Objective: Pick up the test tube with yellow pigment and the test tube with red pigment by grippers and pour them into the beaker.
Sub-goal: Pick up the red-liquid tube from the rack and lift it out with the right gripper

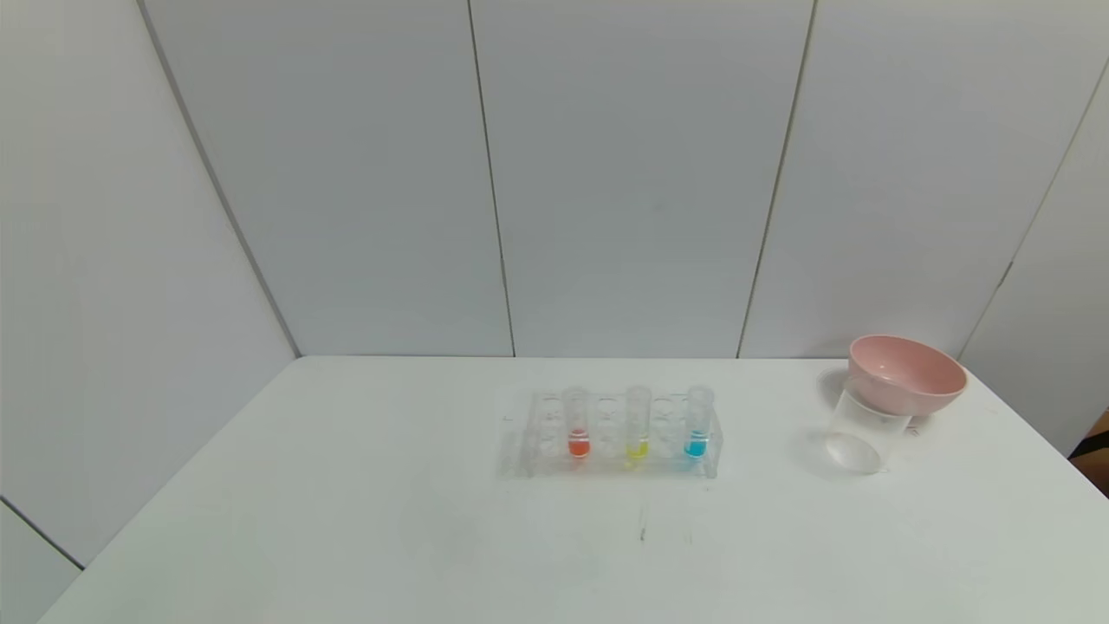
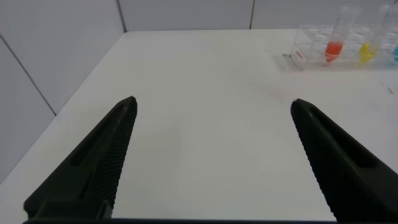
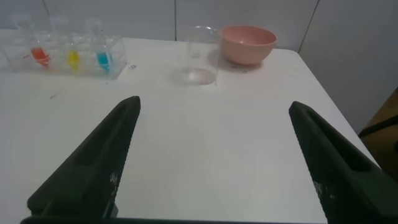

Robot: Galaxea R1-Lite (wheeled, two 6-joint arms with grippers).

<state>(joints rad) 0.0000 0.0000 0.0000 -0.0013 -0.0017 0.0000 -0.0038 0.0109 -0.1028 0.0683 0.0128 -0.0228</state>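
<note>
My right gripper is to grab the red test tube by the upper part under its rim (image 1: 576, 406) (image 3: 25, 25), because the clear rack surrounds the test tube's lower half.
A clear tube rack (image 1: 528, 451) stands mid-table and holds three upright tubes. The test tube with red pigment (image 1: 578, 426) is on the left, the test tube with yellow pigment (image 1: 637, 426) in the middle, and a blue-liquid tube (image 1: 697, 425) on the right. The clear beaker (image 1: 860, 431) stands at the far right. Neither gripper shows in the head view. My left gripper (image 2: 213, 104) is open and empty over bare table, well short of the red tube (image 2: 334, 42) and yellow tube (image 2: 368, 48). My right gripper (image 3: 214, 104) is open and empty, short of the beaker (image 3: 200, 56).
A pink bowl (image 1: 906, 375) sits just behind the beaker, also in the right wrist view (image 3: 248, 43). The white table (image 1: 346, 520) ends at grey wall panels behind and drops off on the right near the bowl.
</note>
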